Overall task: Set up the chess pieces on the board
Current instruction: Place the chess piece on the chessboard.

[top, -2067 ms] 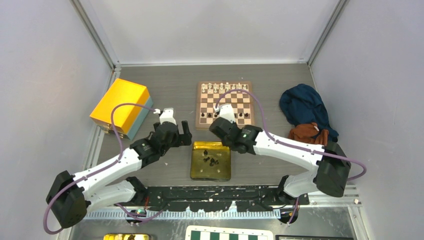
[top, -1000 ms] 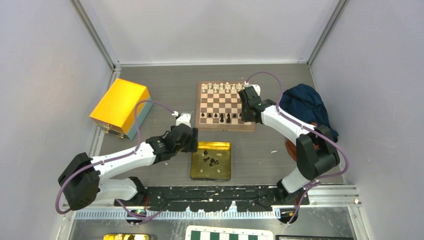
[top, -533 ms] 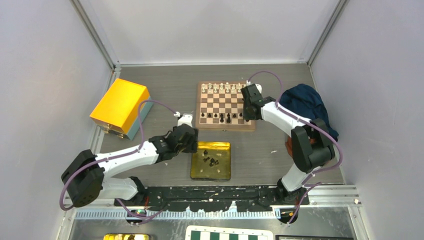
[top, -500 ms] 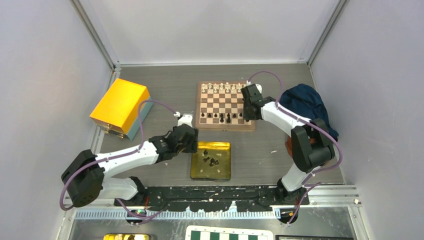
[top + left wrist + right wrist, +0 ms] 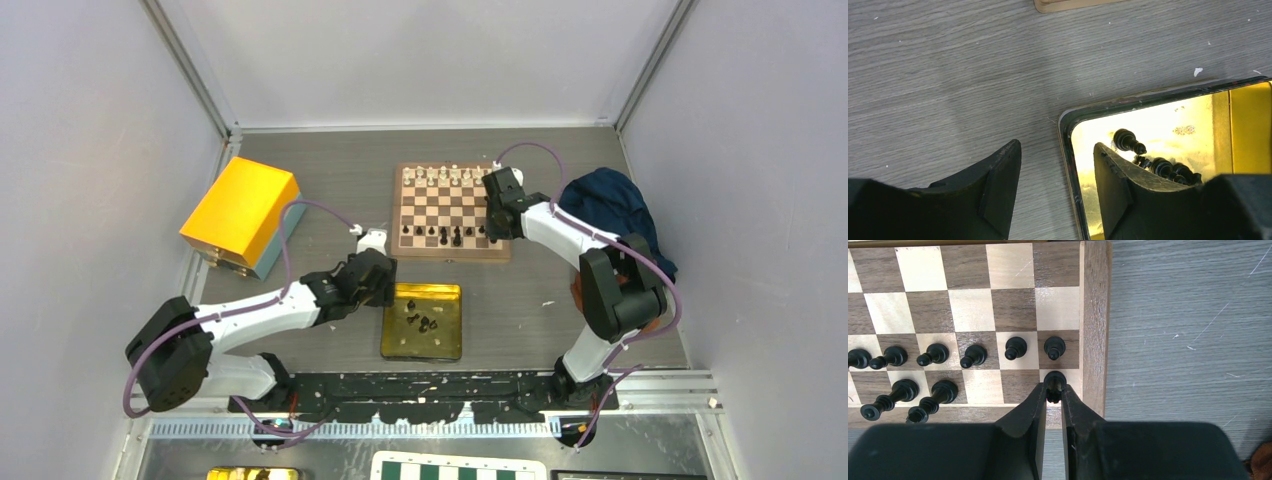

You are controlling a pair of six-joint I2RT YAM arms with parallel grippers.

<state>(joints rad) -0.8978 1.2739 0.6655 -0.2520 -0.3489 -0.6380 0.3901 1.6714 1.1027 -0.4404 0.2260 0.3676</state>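
I should open my right gripper now: the base of the black piece is on the cream corner square, so the piece would stay standing.
The wooden chessboard (image 5: 450,256) lies at the back centre, with cream-white pieces (image 5: 445,175) along its far rows and black pieces (image 5: 440,233) along its near rows. My right gripper (image 5: 493,236) is at the board's near right corner. In the right wrist view the gripper (image 5: 1054,390) is shut on a black piece (image 5: 1054,378) over the cream corner square, beside the rim (image 5: 1094,340). A gold tray (image 5: 390,335) holds several loose black pieces (image 5: 422,320). My left gripper (image 5: 1057,146) is open and empty, straddling the tray's left rim (image 5: 1068,150), with black pieces (image 5: 1128,141) just right of it.
A yellow box (image 5: 240,213) stands at the back left. A dark blue cloth (image 5: 608,215) and an orange cloth (image 5: 615,265) lie right of the board. A green-and-white checkered board (image 5: 455,468) shows at the bottom edge.
My right gripper moved from the board's near middle to its near right corner and has held there. My left gripper shifted right to the tray's left edge.
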